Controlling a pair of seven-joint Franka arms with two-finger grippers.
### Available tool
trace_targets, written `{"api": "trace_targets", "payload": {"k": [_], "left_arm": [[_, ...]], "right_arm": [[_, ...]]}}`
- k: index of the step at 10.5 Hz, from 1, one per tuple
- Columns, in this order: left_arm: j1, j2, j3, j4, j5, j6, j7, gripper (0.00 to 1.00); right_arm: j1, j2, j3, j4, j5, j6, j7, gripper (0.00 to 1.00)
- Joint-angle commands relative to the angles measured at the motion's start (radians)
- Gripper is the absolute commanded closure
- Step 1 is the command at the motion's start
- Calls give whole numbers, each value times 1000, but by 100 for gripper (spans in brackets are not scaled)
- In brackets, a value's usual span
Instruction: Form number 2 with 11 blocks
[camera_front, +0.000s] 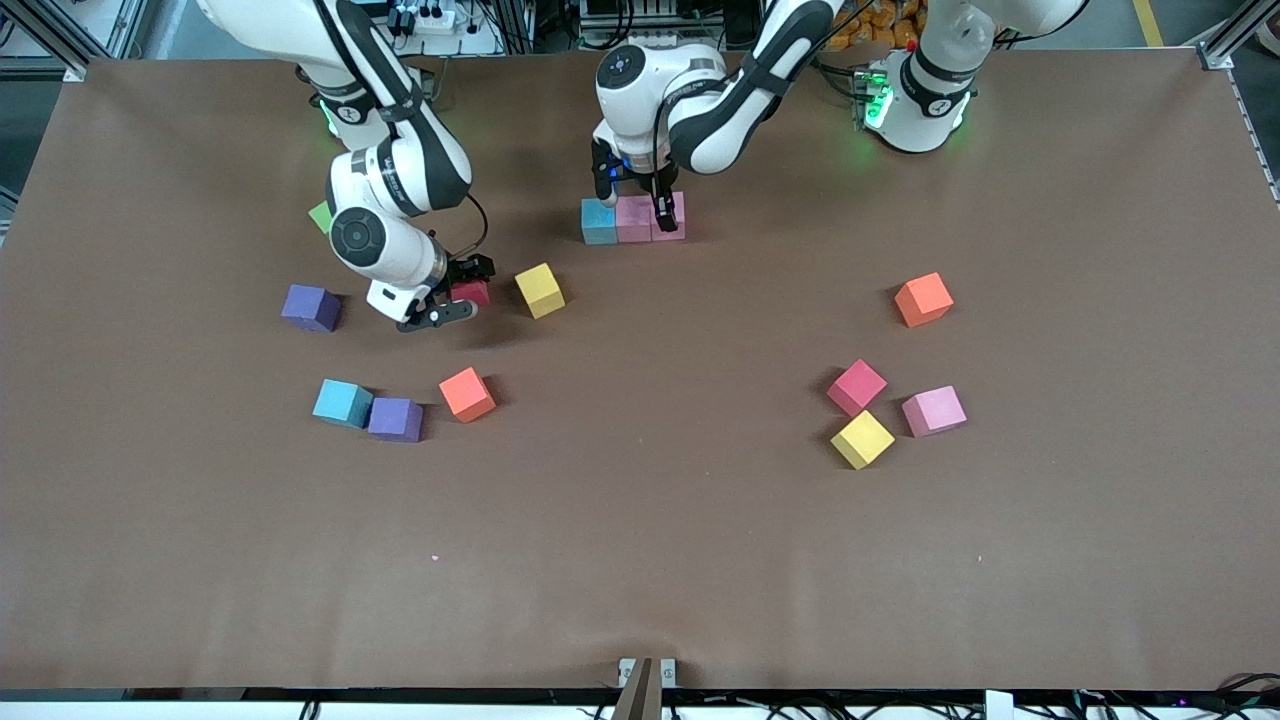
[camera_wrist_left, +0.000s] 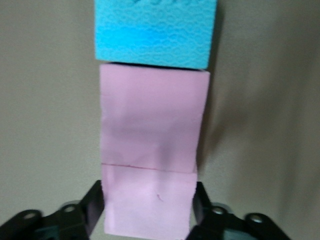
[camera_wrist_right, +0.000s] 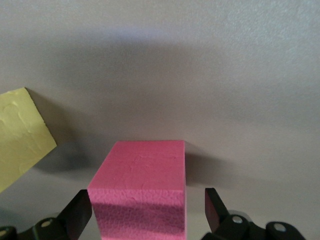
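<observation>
My right gripper's fingers are low over the table on either side of the red cube and would catch it, so it is time to close now.
A row of three cubes lies on the table in front of the arms' bases: a blue cube (camera_front: 599, 221), a pink cube (camera_front: 633, 218) and an end pink cube (camera_front: 675, 226), edge to edge. My left gripper (camera_front: 667, 207) is shut on the end pink cube (camera_wrist_left: 148, 200), which rests on the table against the middle pink cube (camera_wrist_left: 152, 115), with the blue cube (camera_wrist_left: 156, 32) at the row's other end. My right gripper (camera_front: 461, 292) is open and down around a red cube (camera_front: 474, 293), with a gap on one side of it (camera_wrist_right: 142, 200).
A yellow cube (camera_front: 540, 290) lies beside the red one. Toward the right arm's end lie a purple cube (camera_front: 311, 307), a half-hidden green cube (camera_front: 319, 216), a blue (camera_front: 342, 403), a purple (camera_front: 395, 419) and an orange cube (camera_front: 467, 394). Toward the left arm's end lie an orange (camera_front: 923, 299), a red (camera_front: 857, 387), a pink (camera_front: 934, 410) and a yellow cube (camera_front: 862, 439).
</observation>
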Motion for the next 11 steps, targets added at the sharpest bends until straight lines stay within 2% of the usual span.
{"api": "trace_targets", "payload": {"k": [1,3,4,5,6,7,8,11], "left_arm": [[28,-89,11,-2,10,-38,-14,0],[40,-167,9,-3,-56,-78,-14,0],[47,-201,9,-3,-88,-100,-16,0],[109,-242,9,-2,-117,-136,-11,0],[196,-274,9,-3,-171,-146,18,0],[274,-292,17,1,-218,-146,104,0],[327,-295,47,8,-246,-147,140,0],[405,-315,229,35,-267,-166,141,0]], "right_arm": [[1,4,4,-1,34,10,8,0],[1,5,4,-1,34,10,8,0],[1,7,4,0,34,8,6,25],[1,7,4,2,34,8,6,64],[1,4,6,2,34,7,5,88],[3,-9,8,2,34,-6,5,95],[3,-36,9,3,34,-24,2,95],[1,-116,9,49,33,-165,9,95]]}}
